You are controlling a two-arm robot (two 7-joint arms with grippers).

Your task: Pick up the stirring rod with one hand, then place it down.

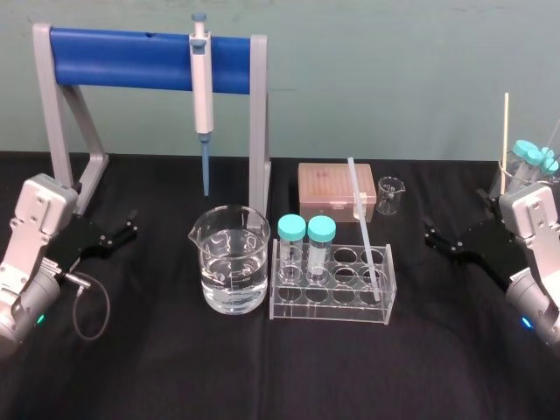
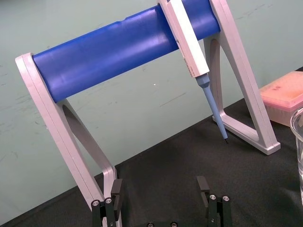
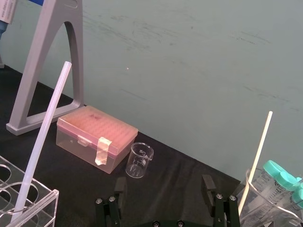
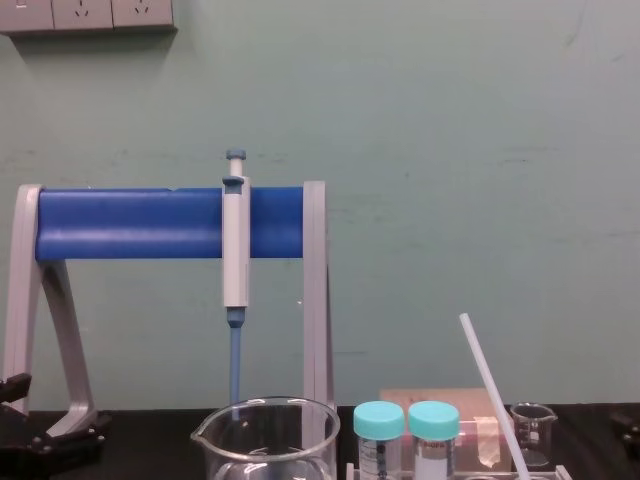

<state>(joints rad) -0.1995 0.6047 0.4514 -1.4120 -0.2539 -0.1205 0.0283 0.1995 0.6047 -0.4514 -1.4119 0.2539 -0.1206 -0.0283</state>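
Observation:
The stirring rod's lower end sits inside the clear tube rack (image 3: 43, 204), so my right gripper should next grab the rod by the rod's upper part standing free (image 3: 54, 101).
The stirring rod (image 1: 364, 219) is a long whitish translucent rod that leans in a back-right hole of the clear tube rack (image 1: 332, 306), its top tilted toward the pink box. The right wrist view shows the rod (image 3: 43, 135) rising out of the rack, and the chest view shows it (image 4: 490, 395) slanting up beside the capped vials. My right gripper (image 1: 431, 234) hovers open above the black table to the right of the rack, apart from the rod, with nothing between its fingers (image 3: 164, 183). My left gripper (image 1: 129, 225) lies open at the far left near the stand's foot (image 2: 160, 185).
A blue-barred grey stand (image 1: 149, 57) holds a pipette (image 1: 202, 83) at the back. A water-filled beaker (image 1: 231, 260) sits left of the rack, which holds two teal-capped vials (image 1: 306, 245). Behind are a pink tip box (image 1: 331, 188) and a small beaker (image 1: 390, 194). A beaker with capped tubes and a thin stick (image 3: 257, 156) stands far right.

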